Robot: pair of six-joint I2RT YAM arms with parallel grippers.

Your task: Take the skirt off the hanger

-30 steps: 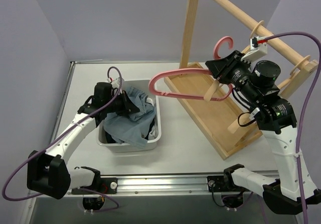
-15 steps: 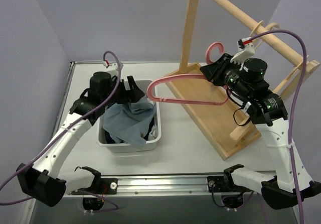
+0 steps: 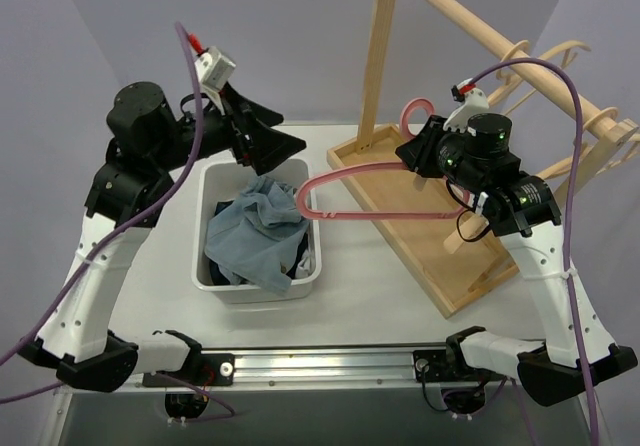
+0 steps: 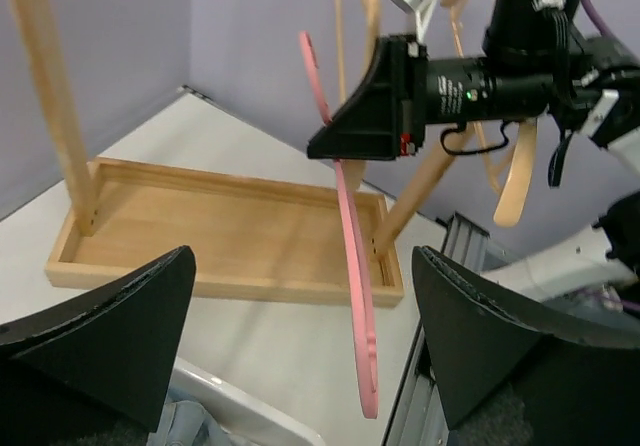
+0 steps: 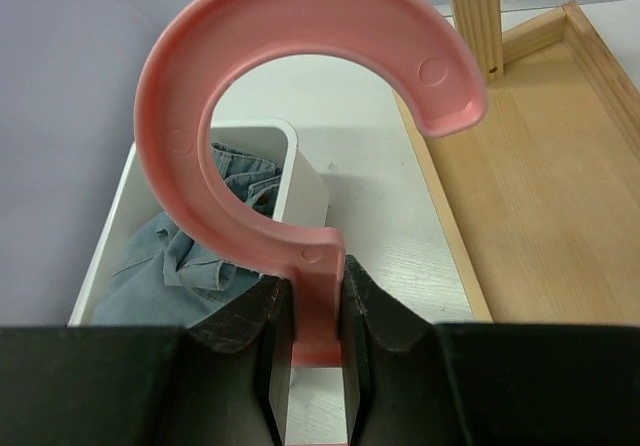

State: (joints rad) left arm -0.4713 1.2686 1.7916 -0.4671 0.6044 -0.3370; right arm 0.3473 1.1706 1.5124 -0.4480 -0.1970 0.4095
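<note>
My left gripper should next grab the pink hanger [image 3: 350, 173] by its end nearest the bin, hook free, to hang it on the rack's bar.
The blue denim skirt [image 3: 255, 231] lies crumpled in the white bin [image 3: 312, 266], off the hanger. The bare pink hanger [image 3: 350, 173] hangs in the air between the bin and the wooden rack. My right gripper [image 3: 408, 151] is shut on its neck just below the hook. In the right wrist view, the right gripper [image 5: 318, 316] squeezes the hanger [image 5: 200, 166] at that stem, with the skirt [image 5: 160, 266] below. My left gripper [image 3: 275, 146] is raised above the bin's far edge and open. Seen from the left wrist, nothing lies inside the left gripper [image 4: 300, 346], and the hanger [image 4: 355, 286] hangs edge-on beyond it.
A wooden rack with a tray base [image 3: 430, 236] and slanted rail [image 3: 480, 31] stands on the right, with wooden hangers [image 3: 555, 61] on the rail. The bin also holds dark clothing [image 3: 300, 256] under the skirt. Purple walls close in behind and on the left.
My left gripper opened, let go of the skirt and rose from the bin to above its far edge. The right gripper shifted the hanger a little left and lower.
</note>
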